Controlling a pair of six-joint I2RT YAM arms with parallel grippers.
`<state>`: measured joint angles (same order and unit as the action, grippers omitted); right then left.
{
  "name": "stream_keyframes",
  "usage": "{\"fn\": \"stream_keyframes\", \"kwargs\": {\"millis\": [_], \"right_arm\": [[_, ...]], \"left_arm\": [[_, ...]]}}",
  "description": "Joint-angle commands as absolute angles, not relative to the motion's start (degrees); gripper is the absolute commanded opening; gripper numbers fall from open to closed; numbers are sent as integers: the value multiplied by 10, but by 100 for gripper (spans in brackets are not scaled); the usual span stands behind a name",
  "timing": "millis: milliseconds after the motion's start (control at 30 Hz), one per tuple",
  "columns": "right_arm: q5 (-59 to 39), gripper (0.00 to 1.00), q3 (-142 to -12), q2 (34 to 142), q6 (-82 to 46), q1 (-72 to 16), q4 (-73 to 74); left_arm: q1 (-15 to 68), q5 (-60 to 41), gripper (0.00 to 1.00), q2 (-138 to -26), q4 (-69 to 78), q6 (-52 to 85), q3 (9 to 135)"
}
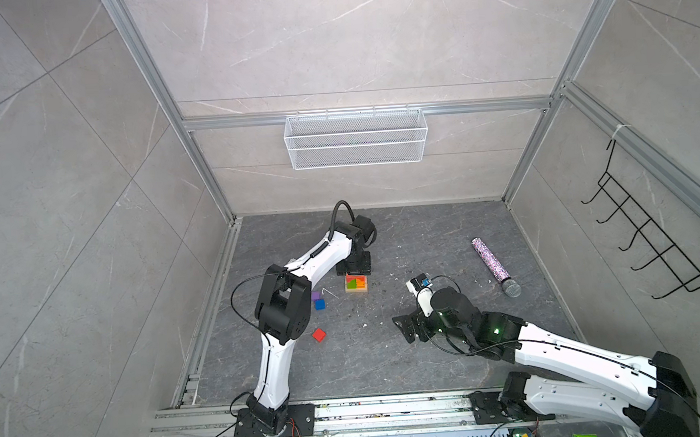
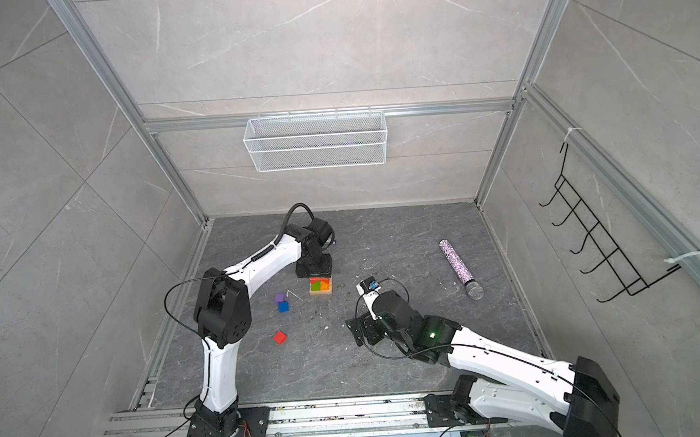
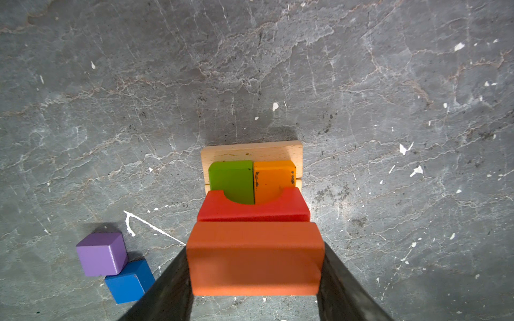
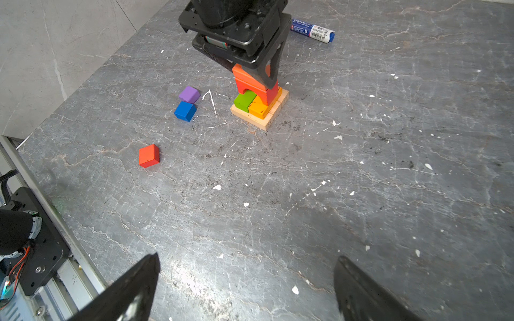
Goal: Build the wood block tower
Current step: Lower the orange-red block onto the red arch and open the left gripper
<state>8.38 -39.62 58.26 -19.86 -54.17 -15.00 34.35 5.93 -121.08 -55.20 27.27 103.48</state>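
My left gripper will open now. The orange-red oblong block is level and lengthwise over the red arch block [image 3: 253, 207] with the ends nearly matching, so it would land there.
The tower [image 1: 356, 284] [image 2: 320, 286] has a tan base [image 3: 250, 151], a green block [image 3: 232, 178] beside an orange block [image 3: 274, 178], and a red arch block [image 3: 253, 207] on top. My left gripper [image 3: 254, 250] [image 4: 264, 79] is shut on an orange-red oblong block [image 3: 255, 258] [image 4: 239, 72]. It holds the block directly over the arch; I cannot tell whether they touch. A purple cube [image 4: 189, 94], a blue cube [image 4: 185, 111] and a red cube [image 4: 149, 155] lie loose on the floor left of the tower. My right gripper [image 4: 247, 264] [image 1: 405, 326] stands open over bare floor.
A glittery microphone [image 1: 495, 267] lies at the right, and a blue marker pen [image 4: 311, 30] lies behind the tower. A white mesh basket [image 1: 356, 138] hangs on the back wall and a black wire rack [image 1: 649, 243] on the right wall. A metal rail [image 1: 351, 411] runs along the front.
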Motion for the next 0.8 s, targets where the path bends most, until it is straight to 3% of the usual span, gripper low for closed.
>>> {"fn": "stream_keyframes", "kwargs": {"millis": [0, 300, 600, 767], "right_arm": [[91, 99, -396, 579, -200, -548, -155], [91, 99, -397, 582, -200, -547, -155], [91, 99, -400, 585, -198, -548, -156], [91, 99, -403, 591, -197, -548, -157]], "left_arm": [[340, 69, 45, -1213, -555, 271, 1044], [340, 73, 47, -1214, -560, 270, 1047], [340, 66, 61, -1211, -559, 271, 1048], [340, 64, 74, -1207, -561, 269, 1049]]}}
